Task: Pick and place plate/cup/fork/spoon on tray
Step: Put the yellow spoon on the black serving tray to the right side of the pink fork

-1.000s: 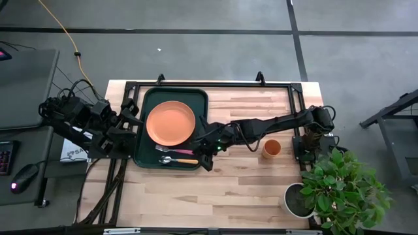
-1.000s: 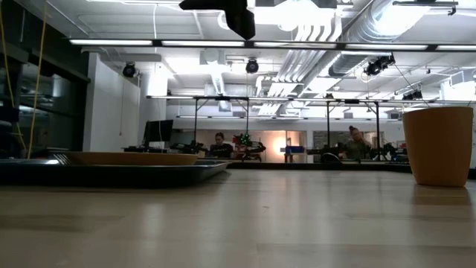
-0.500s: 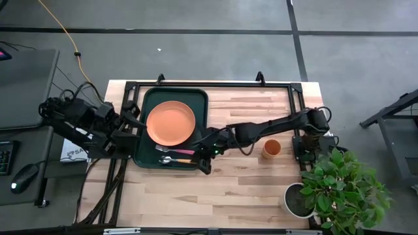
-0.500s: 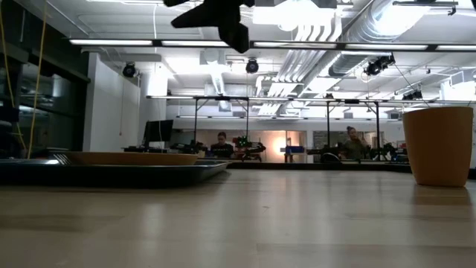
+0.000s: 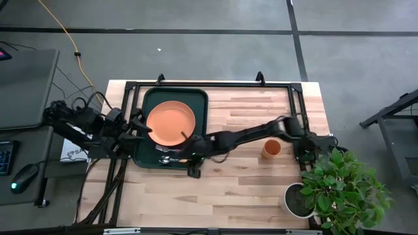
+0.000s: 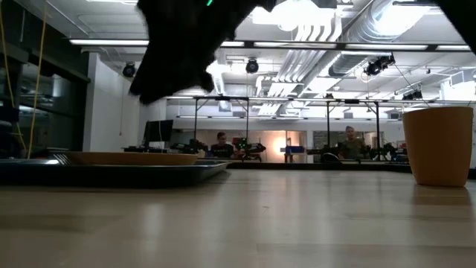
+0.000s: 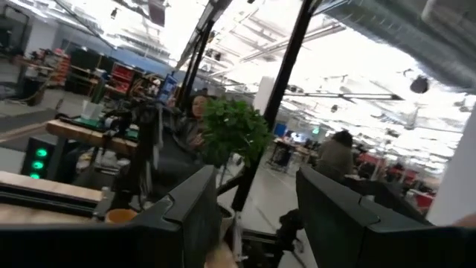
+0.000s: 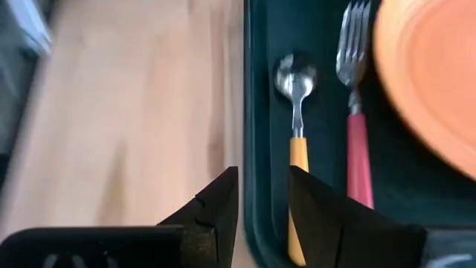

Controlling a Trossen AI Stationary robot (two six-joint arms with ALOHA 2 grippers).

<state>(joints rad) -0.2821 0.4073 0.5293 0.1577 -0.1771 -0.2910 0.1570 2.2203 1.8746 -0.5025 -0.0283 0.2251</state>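
Note:
My right gripper grabs the spoon by its orange handle next, to set the spoon neatly beside the fork (image 8: 354, 112) on the tray.
The dark green tray (image 5: 198, 98) lies at the table's far left and holds the orange plate (image 5: 171, 124). The fork (image 8: 354, 112) and the spoon (image 8: 297, 112) lie side by side beside the plate, along the tray's near side. The orange cup (image 5: 272, 148) stands upright on the table to the right and also shows in the low view (image 6: 439, 145). My right gripper (image 5: 185, 158) is open and empty above the tray's near rim (image 8: 249, 112), behind the spoon's handle. My left gripper (image 5: 145, 128) is open and empty at the tray's left edge.
A grey pot with a green plant (image 5: 339, 189) stands at the table's near right corner. A black frame (image 5: 215, 83) runs along the far edge and the sides. Bare wood lies between the tray and the cup.
My right gripper has gone toward the table's left and a little toward the near edge, along the tray's near side, and now covers part of the spoon and fork in the high view. My left gripper has moved right, toward the tray and plate.

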